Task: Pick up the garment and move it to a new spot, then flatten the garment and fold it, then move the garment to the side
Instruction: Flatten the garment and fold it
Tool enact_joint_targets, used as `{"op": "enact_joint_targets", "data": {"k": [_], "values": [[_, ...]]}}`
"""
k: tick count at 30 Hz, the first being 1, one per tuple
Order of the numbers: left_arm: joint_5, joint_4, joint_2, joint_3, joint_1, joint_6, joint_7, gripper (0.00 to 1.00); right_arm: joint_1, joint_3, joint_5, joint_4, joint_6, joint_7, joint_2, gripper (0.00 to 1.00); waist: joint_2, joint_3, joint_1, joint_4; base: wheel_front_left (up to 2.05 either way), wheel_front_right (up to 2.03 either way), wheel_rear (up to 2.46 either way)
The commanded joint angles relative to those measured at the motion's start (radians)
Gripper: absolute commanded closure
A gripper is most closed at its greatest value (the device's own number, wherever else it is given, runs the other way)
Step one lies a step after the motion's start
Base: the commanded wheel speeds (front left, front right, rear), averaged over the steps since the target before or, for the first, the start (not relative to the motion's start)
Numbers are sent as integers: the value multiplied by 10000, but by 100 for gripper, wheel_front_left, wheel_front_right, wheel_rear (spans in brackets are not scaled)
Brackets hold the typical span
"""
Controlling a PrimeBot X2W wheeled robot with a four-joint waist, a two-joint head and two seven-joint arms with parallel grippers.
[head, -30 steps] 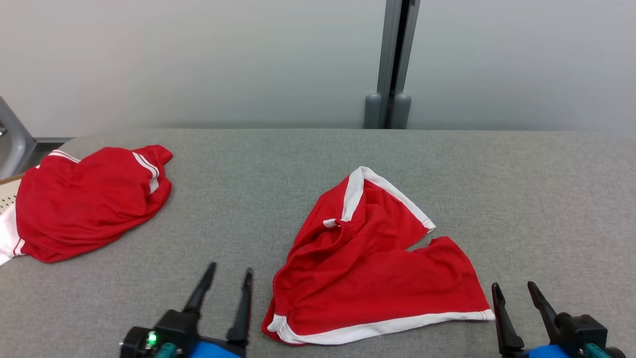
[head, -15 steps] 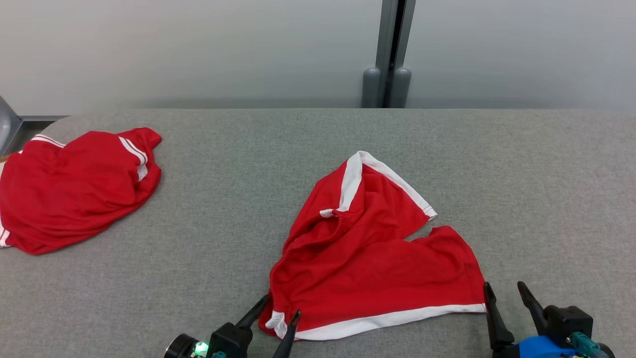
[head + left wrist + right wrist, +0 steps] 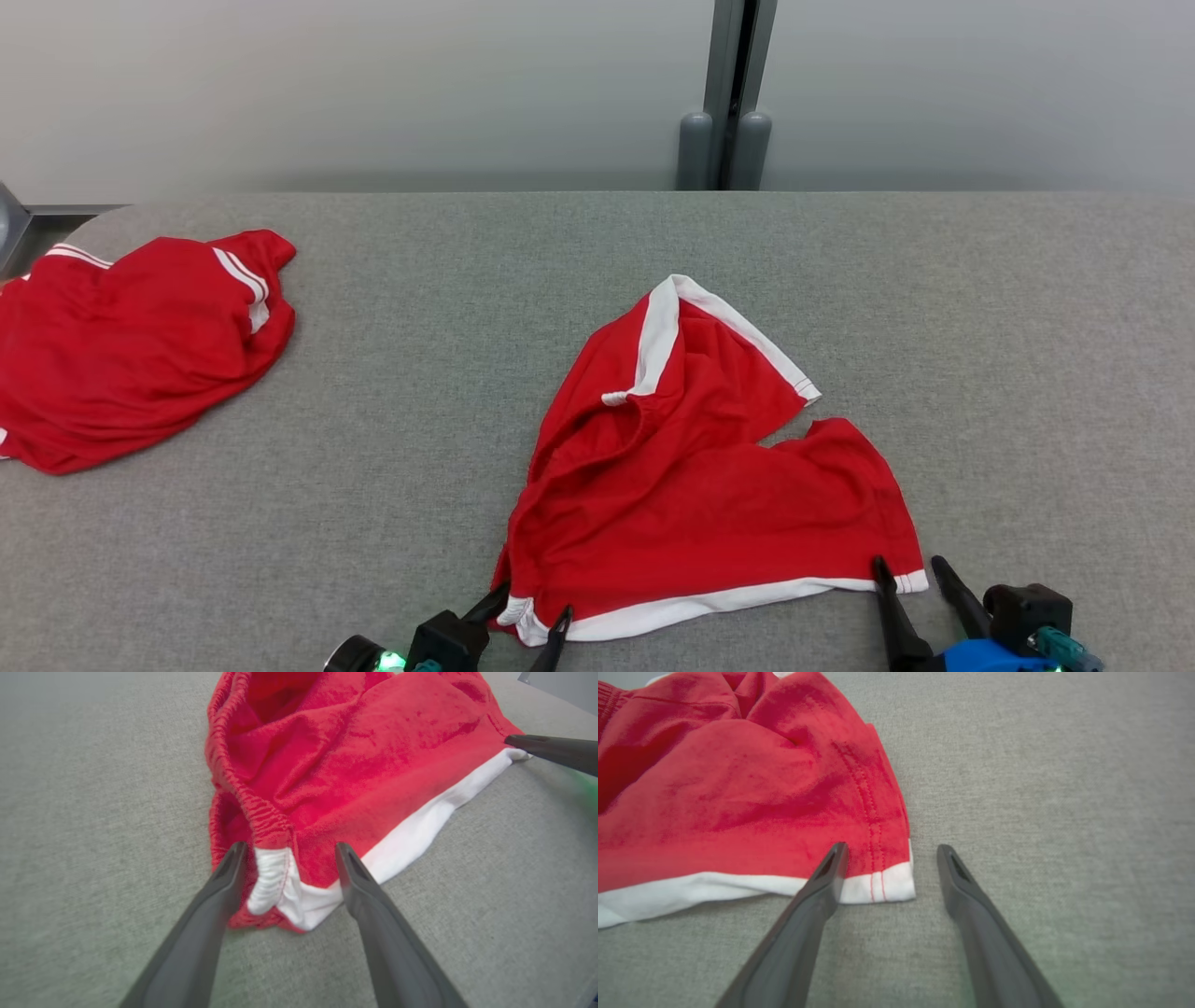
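Note:
The left gripper takes hold of the white end of the waistband [image 3: 522, 615] next. That end of the waistband stands up in a gathered fold while the red cloth [image 3: 695, 515] lies slack.
The garment [image 3: 691, 476] is a pair of red shorts with white trim, lying crumpled in the middle of the grey table. My left gripper [image 3: 535, 600] stands open at its near-left corner. In the left wrist view the fingers straddle the white end of the gathered waistband, left gripper [image 3: 290, 847] over garment [image 3: 355, 765]. My right gripper [image 3: 907, 562] is open at the near-right corner. The right wrist view shows the right gripper [image 3: 892, 847] with the white hem corner of the garment [image 3: 738, 788] lying between its fingers. Nothing is gripped.
A second red garment [image 3: 131, 345] with white stripes lies heaped at the table's far left edge. The grey fabric-covered table [image 3: 420, 373] runs wide to the right. A grey post [image 3: 728, 93] stands against the pale wall behind. The right arm's finger [image 3: 551, 749] shows in the left wrist view.
The camera has tilted down. My left gripper moved right to the garment's near-left corner, and my right gripper moved left onto the near-right corner. Both stayed open.

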Motion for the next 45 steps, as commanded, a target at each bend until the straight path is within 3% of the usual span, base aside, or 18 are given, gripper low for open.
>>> {"op": "enact_joint_targets", "data": {"k": [1, 2, 3, 4, 5, 6, 7, 8, 14, 20, 27, 35, 45], "values": [[-54, 53, 35, -79, -154, -7, -47, 0, -112, 100, 117, 206, 1, -16, -17, 0, 0, 27, 0, -8, 0, 0, 0], [-106, 113, 24, -116, -192, -7, -47, 0, -152, 203, 236, 327, 1, -2, -11, 0, 0, 38, 0, -13, 0, 0, 0], [-148, 208, 10, -180, -193, -7, -47, 0, -189, 287, 309, 375, 1, 3, -9, 6, 0, 47, 0, -17, 0, 0, 0], [-207, 304, 4, -263, -209, -7, -45, 0, -223, 406, 363, 420, 1, 3, -8, 56, 0, 55, 0, -16, 0, 0, 0], [-263, 415, 3, -376, -225, -8, -41, 1, -242, 512, 479, 435, 3, 3, -6, 97, 0, 54, 0, -17, 0, 0, 0], [-330, 533, 3, -489, -272, -8, -36, 57, -253, 608, 576, 393, 3, 3, -3, 100, 0, 43, 0, -21, 0, 0, 0], [-399, 624, 2, -570, -329, -8, -34, 93, -245, 665, 630, 319, 3, 3, -3, 100, 0, 28, 0, -26, 0, 0, 0], [-467, 685, 7, -645, -367, -8, -22, 100, -216, 697, 656, 256, 1, -8, -3, 100, 0, 8, 0, -34, 0, 0, 0], [-1053, 265, 31, -1258, -472, -8, -25, 100, 29, 858, 799, -495, 1, -19, -20, 100, 0, -189, 0, -90, 0, 0, 0], [-1583, -1115, 458, -1955, -890, -8, -27, 100, -85, 762, 722, -1490, 1, -19, -20, 100, 0, -251, 0, -147, 0, 0, 0], [-1885, -2963, 998, -1559, -1858, 17, 9, 100, -989, 641, 809, -2347, 1, -17, -153, 100, 0, 54, 0, -270, 0, 0, 0], [-2035, -3709, 1316, -356, -3910, 238, 140, 100, -3537, 1033, 1501, -2210, 1, 23, -330, 100, 0, 893, 0, -561, 0, 0, 0], [-2286, -2649, 1388, 587, -8421, 48, 518, 100, -8725, 1232, 2652, -627, 1, 758, -283, 100, 0, 3032, 0, -914, 0, 0, 0]]}}
